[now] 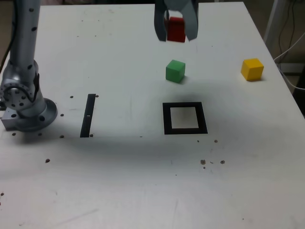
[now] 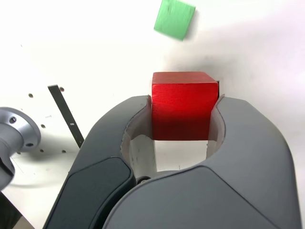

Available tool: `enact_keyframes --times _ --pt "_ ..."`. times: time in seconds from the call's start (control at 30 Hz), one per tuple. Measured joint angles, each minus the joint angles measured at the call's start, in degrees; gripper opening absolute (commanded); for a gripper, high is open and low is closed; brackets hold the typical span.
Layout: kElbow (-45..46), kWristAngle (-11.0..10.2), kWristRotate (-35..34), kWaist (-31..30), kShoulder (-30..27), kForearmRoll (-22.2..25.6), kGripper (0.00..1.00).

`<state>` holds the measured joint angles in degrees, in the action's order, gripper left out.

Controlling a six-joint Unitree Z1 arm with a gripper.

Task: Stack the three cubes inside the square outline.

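The red cube (image 1: 177, 28) is high, short of the square outline (image 1: 184, 118), so it is too early to release. The cube should first move about 14 cm down and about 11 cm across, into the outline, or it would drop far from its place.
My gripper (image 1: 176, 34) is shut on the red cube (image 1: 177, 28) at the far middle of the table; the wrist view shows the red cube (image 2: 183, 102) clamped between both dark jaws of the gripper (image 2: 184, 107). The green cube (image 1: 175, 71) sits on the table just nearer than the gripper and also shows in the wrist view (image 2: 175, 18). Off at the exterior view's right rests the yellow cube (image 1: 252, 69). The square outline (image 1: 184, 118), black with a white centre, lies nearer still, with nothing in it.
The arm's grey base (image 1: 24, 102) stands at the exterior view's left. A thin black bar (image 1: 88, 115) lies beside it, also seen as a black bar (image 2: 66, 116) in the wrist view. Small dark specks dot the white table (image 1: 133, 181).
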<state>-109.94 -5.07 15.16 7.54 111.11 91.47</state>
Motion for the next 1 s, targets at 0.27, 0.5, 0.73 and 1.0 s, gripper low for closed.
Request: enact_keyframes --times 0.27,0.5,0.73,1.0 --pt "10.53 0.79 -6.51 -4.21 -3.85 -5.98 0.31" --pt "16.32 2.01 -9.77 -6.45 -5.05 -10.88 0.31" --pt "20.60 2.44 -13.97 -9.80 -5.34 -16.60 0.31" --pt "22.49 1.35 -18.19 -13.17 -3.76 -19.63 0.31"
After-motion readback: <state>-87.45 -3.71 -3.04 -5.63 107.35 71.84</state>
